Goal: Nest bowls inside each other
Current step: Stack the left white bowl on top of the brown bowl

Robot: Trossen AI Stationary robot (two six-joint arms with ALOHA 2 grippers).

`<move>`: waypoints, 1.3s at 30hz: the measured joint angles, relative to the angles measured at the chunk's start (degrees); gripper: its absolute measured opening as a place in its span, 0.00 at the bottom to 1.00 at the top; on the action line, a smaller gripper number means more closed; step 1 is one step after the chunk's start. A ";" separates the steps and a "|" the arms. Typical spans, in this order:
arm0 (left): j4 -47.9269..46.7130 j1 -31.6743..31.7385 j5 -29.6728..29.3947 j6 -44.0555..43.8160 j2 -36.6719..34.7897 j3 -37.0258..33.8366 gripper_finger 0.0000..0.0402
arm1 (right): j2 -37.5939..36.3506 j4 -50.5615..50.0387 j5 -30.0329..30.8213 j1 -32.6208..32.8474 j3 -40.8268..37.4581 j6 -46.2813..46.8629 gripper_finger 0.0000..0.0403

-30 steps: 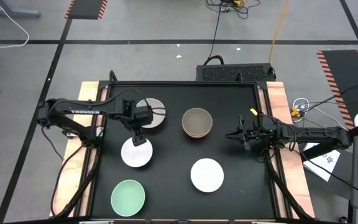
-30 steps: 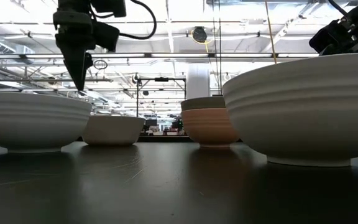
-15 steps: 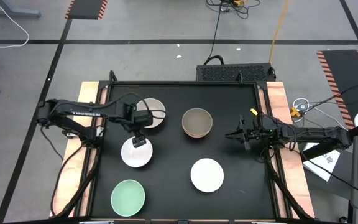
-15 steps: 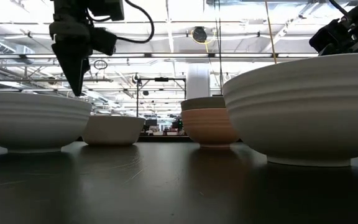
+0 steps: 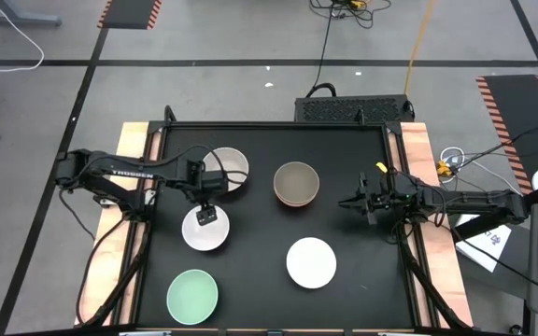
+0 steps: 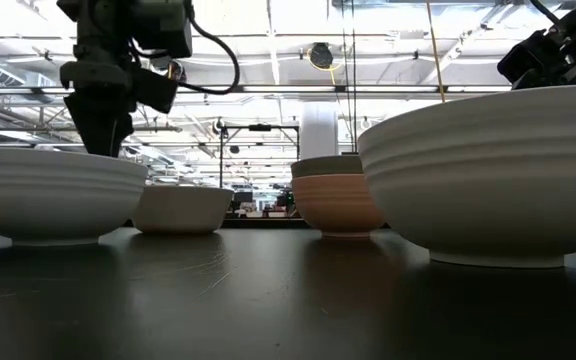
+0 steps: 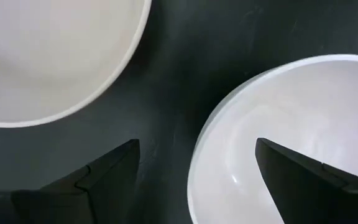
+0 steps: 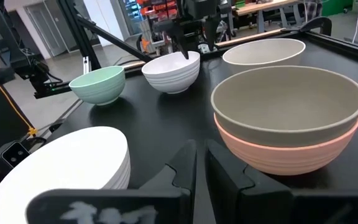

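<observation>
I should grab the white bowl by its rim (image 5: 195, 210) with my left gripper next. Then I will lift the white bowl and put it inside the olive-brown bowl (image 5: 296, 181).
Several round bowls stand upright on their bases on the black table. My left gripper (image 5: 206, 216) (image 7: 196, 143) is open, pointing down over the far rim of a white bowl (image 5: 204, 230) (image 7: 278, 124). One finger stands outside the rim and one above the inside; whether they touch it does not show. The beige-grey bowl (image 5: 228, 169) (image 7: 42, 50) sits just beyond. The olive-brown bowl (image 5: 296, 181) (image 8: 288, 99) is nested in the salmon-orange bowl (image 8: 284, 155). A second white bowl (image 5: 310, 262) and the mint green bowl (image 5: 192, 295) stand near the front. My right gripper (image 5: 346, 203) (image 8: 201, 152) is shut and waits right of the nested pair.
Wooden strips (image 5: 415, 159) run along the table's left and right edges. A dark box (image 5: 353, 108) sits behind the far edge. Bare black tabletop (image 5: 255, 233) lies between the bowls at the middle. Cables run along the floor around the table.
My left gripper has moved toward the table's near edge and a little left, away from the beige-grey bowl, and has come down until its fingers straddle the far rim of the white bowl. The bowls have stayed in place.
</observation>
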 joint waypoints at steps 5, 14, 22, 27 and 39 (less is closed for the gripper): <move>1.22 0.00 -0.02 -0.07 0.00 -0.50 0.81 | -0.01 -0.02 0.00 -0.02 0.00 0.52 0.06; 4.08 0.18 -0.52 -0.07 0.00 -0.50 0.81 | -0.01 -0.02 0.00 -0.01 0.00 0.53 0.06; 4.72 1.60 -0.53 -0.17 0.59 -0.95 0.81 | -0.01 -0.04 -0.01 -0.02 0.00 0.55 0.06; 7.60 2.32 0.88 0.68 1.20 -4.18 0.81 | -0.01 -0.04 -0.02 -0.01 0.00 0.56 0.06; 8.56 2.95 2.06 5.40 1.16 -5.37 0.32 | -0.01 0.17 -0.02 0.00 0.00 0.56 0.06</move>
